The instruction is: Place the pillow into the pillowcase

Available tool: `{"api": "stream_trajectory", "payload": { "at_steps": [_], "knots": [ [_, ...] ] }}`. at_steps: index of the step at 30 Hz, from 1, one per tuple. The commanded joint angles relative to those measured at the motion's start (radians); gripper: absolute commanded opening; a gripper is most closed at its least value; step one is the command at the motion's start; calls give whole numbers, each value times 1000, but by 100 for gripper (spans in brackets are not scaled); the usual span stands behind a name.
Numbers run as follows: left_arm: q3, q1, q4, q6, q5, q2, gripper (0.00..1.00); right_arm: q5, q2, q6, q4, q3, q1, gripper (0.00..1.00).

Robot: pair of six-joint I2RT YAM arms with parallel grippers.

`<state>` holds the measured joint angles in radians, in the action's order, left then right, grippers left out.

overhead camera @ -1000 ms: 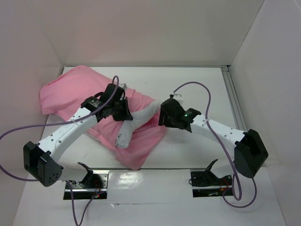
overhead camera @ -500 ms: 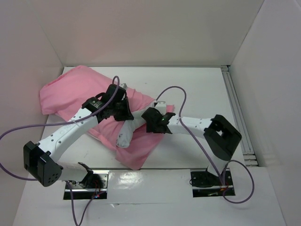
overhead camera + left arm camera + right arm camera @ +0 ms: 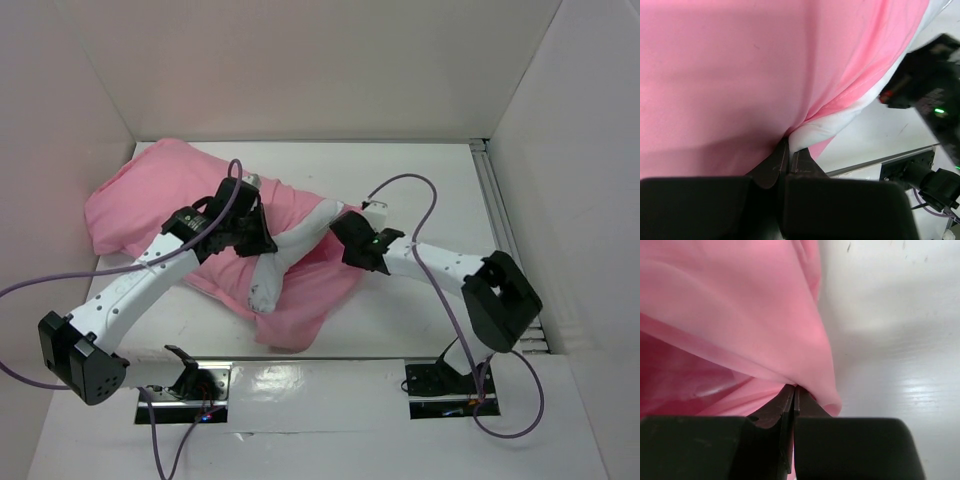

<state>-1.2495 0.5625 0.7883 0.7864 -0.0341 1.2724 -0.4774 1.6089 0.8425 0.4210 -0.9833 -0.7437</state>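
Observation:
The white pillow's fold bends at my left gripper's fingers and would drop short if they opened now, so my left gripper should keep holding it and first move about 6 cm down and about 4 cm to the right, then let go.
The pink satin pillowcase [image 3: 150, 195] lies rumpled across the left and middle of the table. A strip of the white pillow [image 3: 300, 238] sticks out of it, running from the middle down toward the near edge. My left gripper [image 3: 258, 240] is at the left side of that strip. In the left wrist view it [image 3: 790, 149] is shut on a fold of the white pillow [image 3: 840, 122], under the pillowcase [image 3: 740, 75]. My right gripper [image 3: 343, 233] is at the strip's right end. In the right wrist view it [image 3: 795, 389] is shut on a pinch of pillowcase [image 3: 740, 315].
White walls enclose the table on the left, back and right. A metal rail [image 3: 500, 215] runs along the right side. Purple cables [image 3: 410, 185] loop over both arms. The right arm's wrist [image 3: 932, 95] hangs close by in the left wrist view. Bare table [image 3: 890, 340] lies to the right.
My right gripper was open; it swung left to the pillow, drew back right a little and shut on the pillowcase. The left arm shifted slightly left, still holding its fold.

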Motion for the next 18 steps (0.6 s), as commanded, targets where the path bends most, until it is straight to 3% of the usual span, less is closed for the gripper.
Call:
{"api": "stream_trajectory", "payload": {
  "at_steps": [1, 6, 9, 10, 18],
  "knots": [
    [-41, -12, 88, -27, -43, -30, 0, -90, -128, -25, 47, 11, 37, 0],
    [11, -12, 88, -36, -55, 1, 0, 25, -254, -52, -48, 11, 46, 0],
    [39, 8, 88, -64, -55, 28, 0, 75, -326, -52, -48, 11, 98, 0],
    [50, 19, 88, -154, -2, 51, 0, 127, -366, -81, -103, 11, 189, 0],
    [79, 98, 138, -302, 91, 111, 0, 345, -248, -151, -251, -115, 374, 0]
  ]
}}
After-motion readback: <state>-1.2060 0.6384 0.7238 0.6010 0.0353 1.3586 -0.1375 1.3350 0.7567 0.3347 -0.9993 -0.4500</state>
